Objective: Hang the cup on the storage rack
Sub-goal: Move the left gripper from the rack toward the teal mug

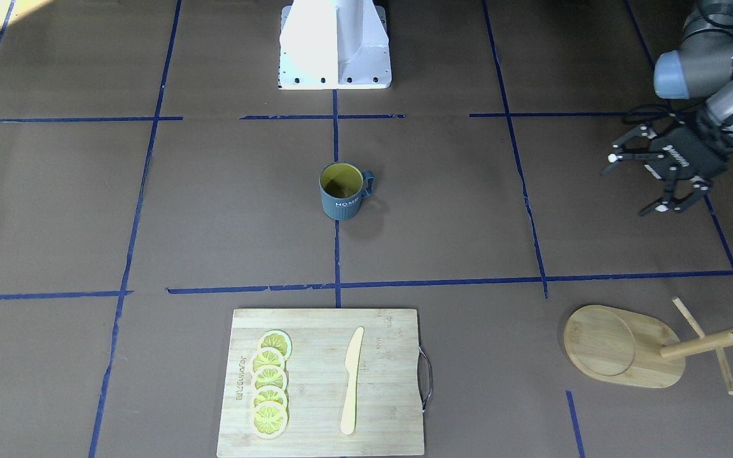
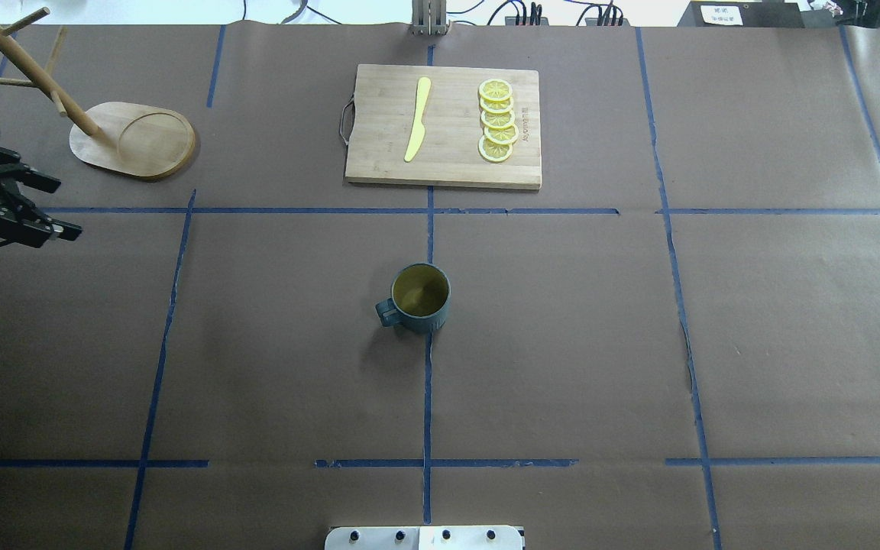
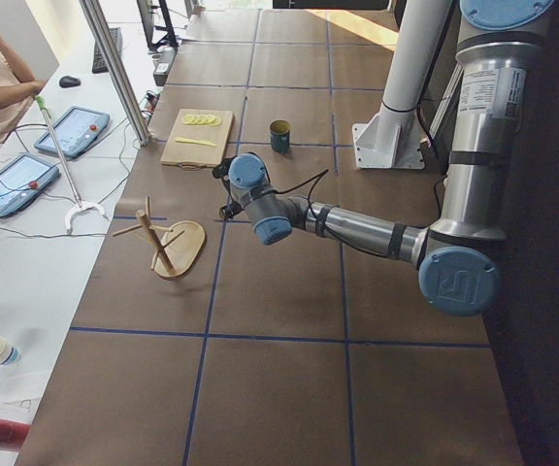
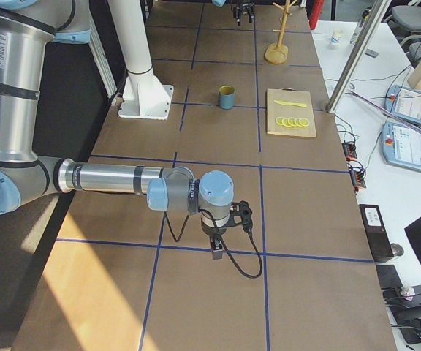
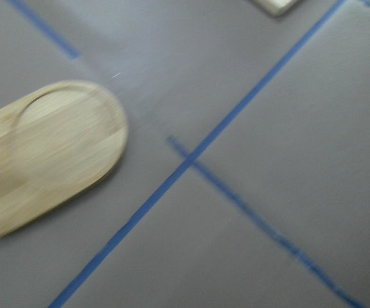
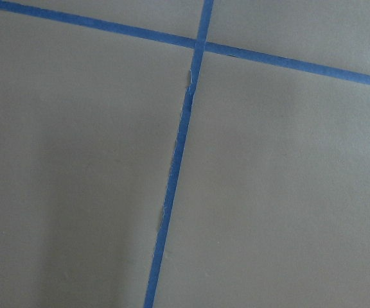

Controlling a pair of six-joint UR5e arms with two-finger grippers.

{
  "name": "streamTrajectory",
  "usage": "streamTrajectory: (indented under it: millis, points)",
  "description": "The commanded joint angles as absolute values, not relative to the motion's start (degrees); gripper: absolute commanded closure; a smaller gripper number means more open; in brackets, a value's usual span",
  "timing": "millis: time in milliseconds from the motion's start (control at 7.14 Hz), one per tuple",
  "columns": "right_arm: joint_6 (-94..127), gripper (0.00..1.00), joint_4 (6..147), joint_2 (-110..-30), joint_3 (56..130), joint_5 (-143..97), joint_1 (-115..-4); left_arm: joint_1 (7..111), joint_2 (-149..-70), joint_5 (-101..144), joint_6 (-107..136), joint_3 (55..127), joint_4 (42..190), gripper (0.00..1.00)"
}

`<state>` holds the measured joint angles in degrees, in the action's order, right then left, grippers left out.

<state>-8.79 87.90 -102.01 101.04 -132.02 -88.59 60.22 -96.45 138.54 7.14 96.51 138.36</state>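
The dark blue-grey cup has to hang on the storage rack, so the left gripper needs to grab it by its handle (image 1: 368,183) next.
The cup (image 1: 342,191), dark blue-grey with a yellow inside and white "HOME" lettering, stands upright at the middle of the table (image 2: 418,298). The storage rack (image 1: 621,346), a bamboo stand with an oval base, a pole and cross pegs, stands at the table's far left corner (image 2: 134,140). Its base shows blurred in the left wrist view (image 5: 44,154). My left gripper (image 1: 634,184) is open and empty, above the table near the rack and far from the cup (image 2: 62,206). My right gripper (image 4: 225,234) shows only in the exterior right view, far from the cup; it is open.
A bamboo cutting board (image 2: 379,153) with a metal handle lies at the far middle, with several lemon slices (image 2: 498,122) and a yellow knife (image 2: 417,118) on it. The robot's white base (image 1: 335,44) stands at the near edge. Blue tape lines cross the brown table cover.
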Motion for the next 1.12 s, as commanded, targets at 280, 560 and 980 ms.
streamTrajectory:
  millis: [280, 560, 980]
  points:
    - [-8.79, 0.0, 87.63, -102.13, 101.07, -132.1, -88.59, 38.83, -109.41, 121.92, 13.88, 96.59, 140.27, 0.0]
    - [-8.79, 0.0, 87.63, -102.13, 100.99, -132.1, -88.59, 28.61, -112.48, 107.12, 13.8, 95.54, 140.45, 0.0]
    - [-8.96, 0.0, 87.63, -102.57, 100.98, -132.1, -88.59, 20.06, -116.52, 95.31, 13.97, 93.27, 140.54, 0.0]
